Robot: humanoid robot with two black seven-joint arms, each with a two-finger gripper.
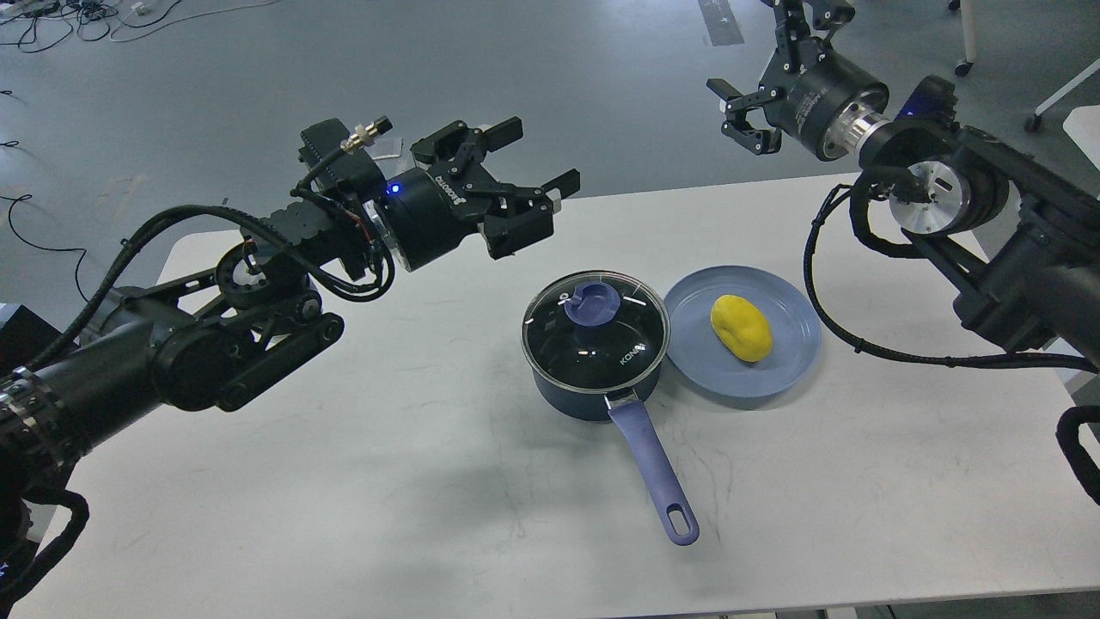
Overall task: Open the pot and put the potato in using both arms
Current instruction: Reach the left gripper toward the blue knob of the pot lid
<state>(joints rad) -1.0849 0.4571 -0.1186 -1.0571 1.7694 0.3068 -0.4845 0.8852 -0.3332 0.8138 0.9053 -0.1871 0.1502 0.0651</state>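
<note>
My left gripper will grab the narrow blue knob (pixel 593 303) next. The glass lid covers the whole pot, too wide for the fingertips.
A dark blue pot (pixel 593 378) stands mid-table with its glass lid (pixel 595 331) on; the lid has a blue knob (pixel 589 304). The pot's blue handle (pixel 655 468) points toward me. A yellow potato (pixel 741 327) lies on a blue plate (pixel 791 352) just right of the pot. My left gripper (pixel 537 163) is open and empty, above the table up and left of the lid. My right gripper (pixel 769 47) is open and empty, high beyond the table's far edge, above and behind the plate; its upper finger is cut by the frame's top.
The white table (pixel 361 481) carries only the pot and plate. Its far edge runs behind them. Beyond is grey floor with cables (pixel 51 17) at top left and chair legs (pixel 967 43) at top right.
</note>
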